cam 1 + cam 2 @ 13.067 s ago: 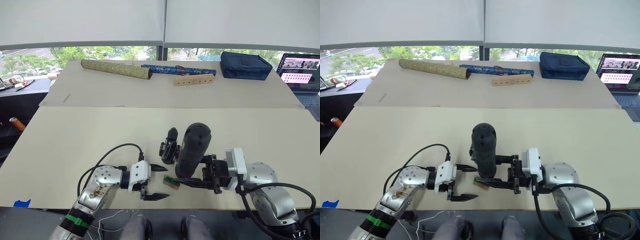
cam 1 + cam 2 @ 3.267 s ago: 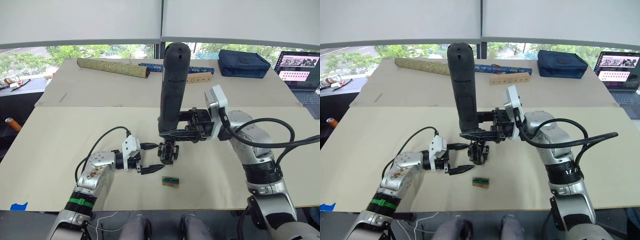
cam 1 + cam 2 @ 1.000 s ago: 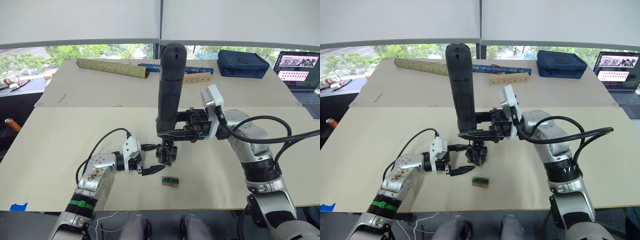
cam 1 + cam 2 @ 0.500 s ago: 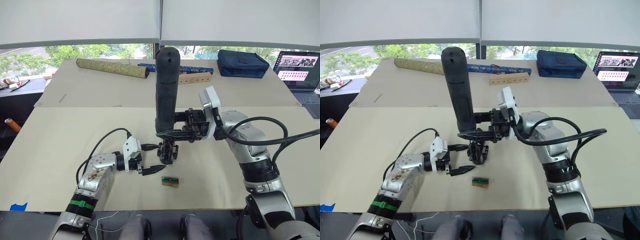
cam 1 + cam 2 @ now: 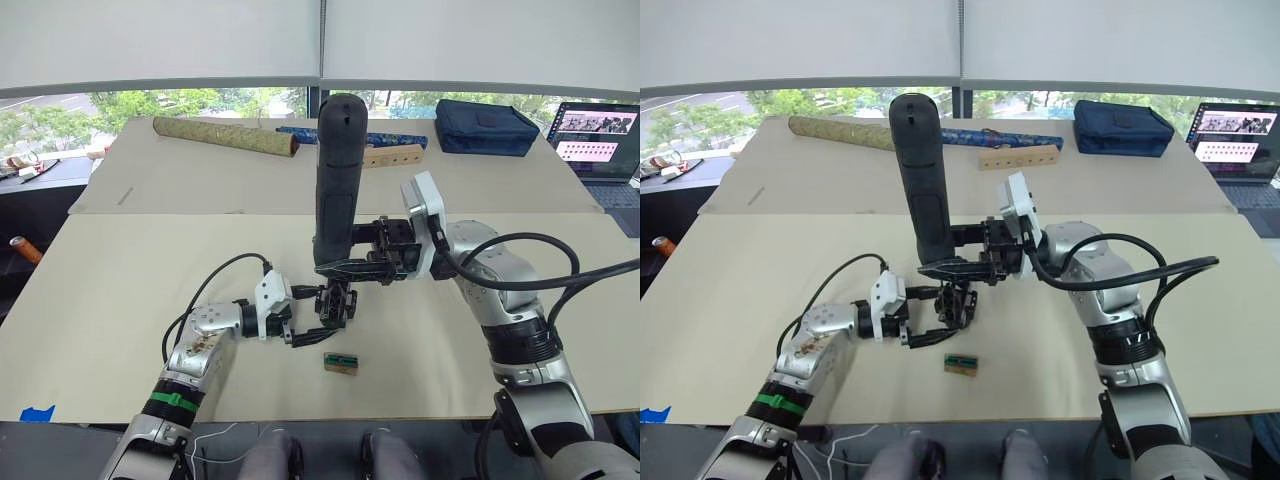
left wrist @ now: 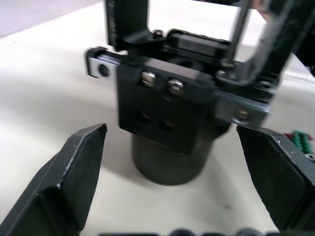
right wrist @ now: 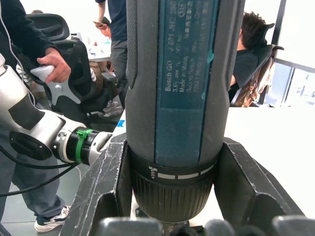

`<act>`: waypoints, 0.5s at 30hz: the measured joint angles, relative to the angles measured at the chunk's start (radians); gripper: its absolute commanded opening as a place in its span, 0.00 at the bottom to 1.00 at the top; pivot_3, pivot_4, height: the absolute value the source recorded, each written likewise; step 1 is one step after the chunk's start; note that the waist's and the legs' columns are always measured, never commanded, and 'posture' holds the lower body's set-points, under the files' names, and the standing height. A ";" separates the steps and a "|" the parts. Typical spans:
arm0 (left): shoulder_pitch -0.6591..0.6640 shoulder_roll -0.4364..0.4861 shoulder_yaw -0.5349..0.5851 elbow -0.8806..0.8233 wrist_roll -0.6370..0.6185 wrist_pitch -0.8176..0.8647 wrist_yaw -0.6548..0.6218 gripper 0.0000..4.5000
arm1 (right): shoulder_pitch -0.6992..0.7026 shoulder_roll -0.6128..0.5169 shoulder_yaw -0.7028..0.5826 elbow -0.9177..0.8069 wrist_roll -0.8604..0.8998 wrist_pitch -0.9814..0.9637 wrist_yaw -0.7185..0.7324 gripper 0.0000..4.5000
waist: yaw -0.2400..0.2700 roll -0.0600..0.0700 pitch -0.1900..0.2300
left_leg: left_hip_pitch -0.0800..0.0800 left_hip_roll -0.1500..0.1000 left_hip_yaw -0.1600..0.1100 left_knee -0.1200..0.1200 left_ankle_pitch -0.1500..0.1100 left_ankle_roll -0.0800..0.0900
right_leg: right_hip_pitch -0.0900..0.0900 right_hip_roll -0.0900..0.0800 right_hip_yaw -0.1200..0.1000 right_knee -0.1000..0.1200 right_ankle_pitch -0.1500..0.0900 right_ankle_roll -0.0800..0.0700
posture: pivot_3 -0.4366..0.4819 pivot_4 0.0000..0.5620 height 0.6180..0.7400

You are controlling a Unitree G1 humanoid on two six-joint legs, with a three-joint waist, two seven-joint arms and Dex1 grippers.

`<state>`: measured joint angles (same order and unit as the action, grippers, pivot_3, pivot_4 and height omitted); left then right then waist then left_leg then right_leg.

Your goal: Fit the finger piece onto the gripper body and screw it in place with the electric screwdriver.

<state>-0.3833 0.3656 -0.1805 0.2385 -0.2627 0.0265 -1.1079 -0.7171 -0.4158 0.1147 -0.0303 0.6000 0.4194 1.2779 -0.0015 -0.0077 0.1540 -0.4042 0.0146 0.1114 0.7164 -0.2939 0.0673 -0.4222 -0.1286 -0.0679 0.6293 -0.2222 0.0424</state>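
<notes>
I should next take hold of the gripper body by its round base (image 6: pixel 170 164) with my left gripper, so it stays steady while the electric screwdriver drives the screw.
My right gripper (image 5: pixel 345 268) is shut on the electric screwdriver (image 5: pixel 337 175), a thick dark cylinder held upright. Its thin metal bit (image 6: pixel 239 22) comes down onto the top of the gripper body (image 5: pixel 336 303). That small black block stands on its round base (image 6: pixel 170 164) on the table. My left gripper (image 5: pixel 314 315) is open at table height, one finger (image 6: pixel 74 169) on each side of the body, not touching it. I cannot pick out the finger piece from the body's black parts.
A small wooden block with a green top (image 5: pixel 341 362) lies just in front of the gripper body. At the back lie a gold rolled tube (image 5: pixel 226 136), a blue tube (image 5: pixel 398 141), a drilled wooden bar (image 5: pixel 393 156), a navy bag (image 5: pixel 488 129) and a laptop (image 5: pixel 600 140).
My left gripper has slid right, so its open fingers now flank the gripper body. The screwdriver has swung slightly back towards upright.
</notes>
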 measured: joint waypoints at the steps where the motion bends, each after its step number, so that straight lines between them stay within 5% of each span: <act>1: -0.006 -0.003 -0.001 0.013 0.005 -0.004 0.000 1.00 | 0.000 0.000 0.000 0.000 0.000 0.000 0.000 0.42 | 0.000 0.000 0.000 | 0.000 0.000 0.000 0.000 0.000 0.000 | 0.000 0.000 0.000 0.000 0.000 0.000 | 0.48 0.27 1.00; 15: -0.050 -0.035 -0.029 0.092 0.030 -0.036 -0.043 1.00 | 0.000 -0.001 0.000 0.000 0.000 0.000 -0.003 0.42 | 0.002 0.000 0.000 | 0.000 0.000 0.000 0.000 0.000 0.000 | 0.000 0.000 0.000 0.000 0.000 0.000 | 0.48 0.27 1.00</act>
<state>-0.4330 0.3310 -0.2095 0.3309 -0.2332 -0.0097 -1.1507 -0.7171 -0.4170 0.1151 -0.0306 0.6002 0.4194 1.2746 0.0001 -0.0077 0.1539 -0.4043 0.0145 0.1114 0.7165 -0.2939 0.0674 -0.4220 -0.1285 -0.0680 0.6293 -0.2220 0.0426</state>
